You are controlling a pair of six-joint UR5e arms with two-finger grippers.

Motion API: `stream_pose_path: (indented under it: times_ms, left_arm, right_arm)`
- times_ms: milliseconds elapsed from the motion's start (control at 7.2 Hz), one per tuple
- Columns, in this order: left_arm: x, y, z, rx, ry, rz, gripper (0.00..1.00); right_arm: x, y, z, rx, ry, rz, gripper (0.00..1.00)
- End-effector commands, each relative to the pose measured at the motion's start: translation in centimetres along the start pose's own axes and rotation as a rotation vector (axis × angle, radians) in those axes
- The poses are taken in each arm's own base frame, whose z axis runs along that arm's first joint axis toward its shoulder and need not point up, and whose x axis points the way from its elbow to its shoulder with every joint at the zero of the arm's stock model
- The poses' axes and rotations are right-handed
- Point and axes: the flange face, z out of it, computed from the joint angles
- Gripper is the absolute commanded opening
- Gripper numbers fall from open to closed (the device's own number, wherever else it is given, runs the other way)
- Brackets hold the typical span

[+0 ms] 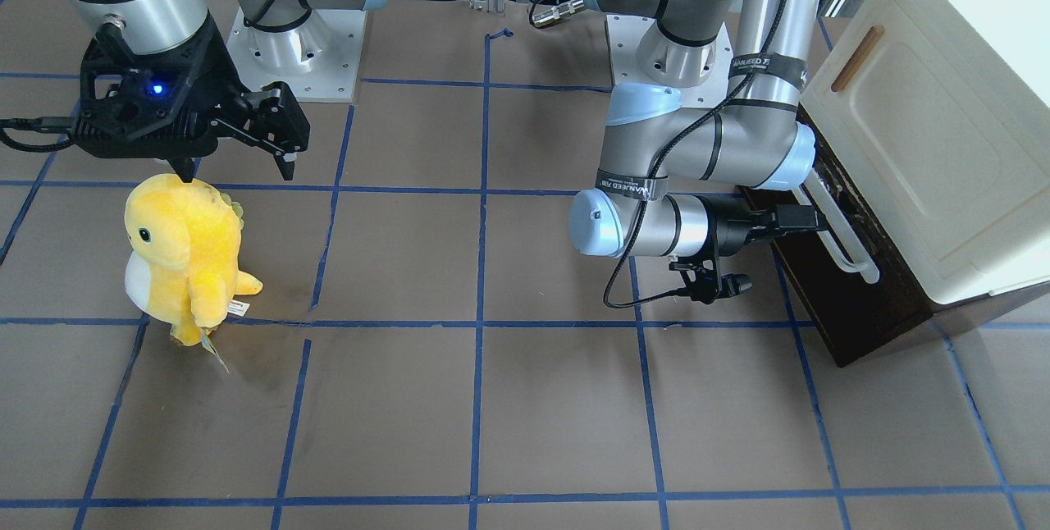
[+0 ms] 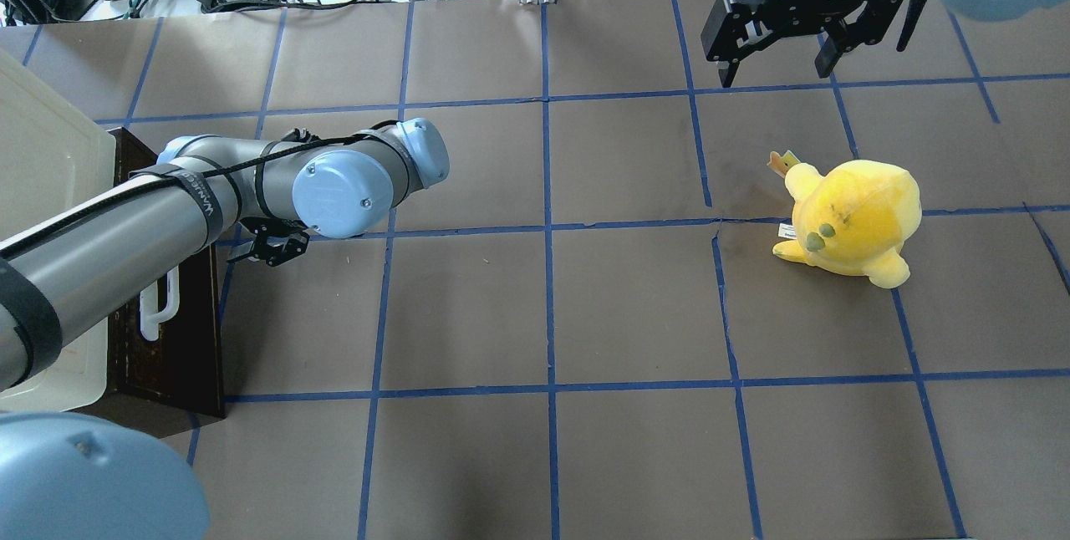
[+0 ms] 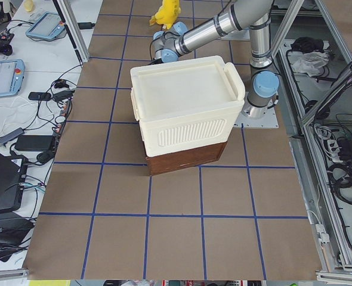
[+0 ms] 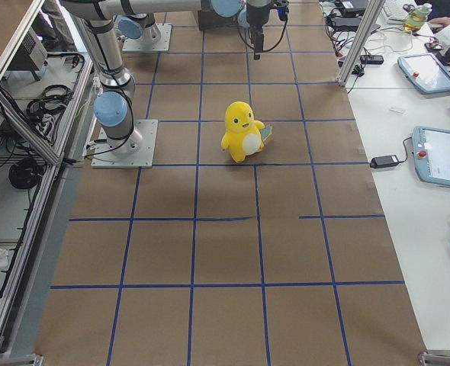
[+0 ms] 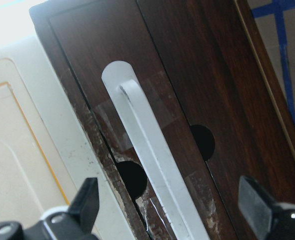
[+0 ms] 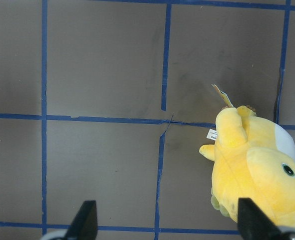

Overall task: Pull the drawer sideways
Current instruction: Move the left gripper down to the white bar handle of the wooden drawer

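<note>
The robot's left gripper should grab the drawer's handle (image 1: 842, 235) next by its straight bar (image 1: 837, 225), so that it can pull the drawer open.
The dark brown drawer (image 1: 853, 300) sits under a cream-white cabinet (image 1: 927, 128) at the table's left end, and its long white bar handle (image 1: 849, 247) faces the table. My left gripper (image 1: 808, 218) is open right at the handle. In the left wrist view the handle (image 5: 147, 150) runs between the two fingers (image 5: 87, 200) without touching them. The drawer front (image 5: 202, 75) looks flush with its frame. My right gripper (image 2: 775, 72) is open and empty, hanging above the table beyond a yellow plush toy (image 2: 848, 218).
The cabinet door has a small brown wooden handle (image 1: 857, 58). The plush (image 1: 184, 255) stands upright just below the right gripper (image 1: 236, 167). Brown paper with blue tape lines (image 2: 547, 226) covers the table. Both arm bases (image 1: 295, 46) stand at the robot's edge.
</note>
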Motion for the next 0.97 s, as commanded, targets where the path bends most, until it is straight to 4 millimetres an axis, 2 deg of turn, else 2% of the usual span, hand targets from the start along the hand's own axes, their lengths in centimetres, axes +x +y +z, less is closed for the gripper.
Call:
stream_pose_path:
  times_ms: [0,278,556,694,833]
  left_arm:
    - [1.7,-1.3,2.8,-0.042,-0.031,-0.027,1.00]
    - [1.7,-1.1,3.2,-0.032,-0.074,0.009,1.00]
    - [1.2,0.4,3.3,-0.060,-0.087,0.056,0.98]
    - [1.7,0.4,3.4,-0.067,-0.094,0.057,0.89]
    - [1.9,0.3,3.5,-0.070,-0.094,0.061,0.76]
  right_arm:
    - [0.0,0.0,0.0,0.000,0.000,-0.002,1.00]
    - [0.0,0.0,0.0,0.000,0.000,0.000,1.00]
    - [0.0,0.0,0.0,0.000,0.000,0.000,1.00]
    - [0.0,0.0,0.0,0.000,0.000,0.000,1.00]
    - [0.0,0.0,0.0,0.000,0.001,0.000,1.00]
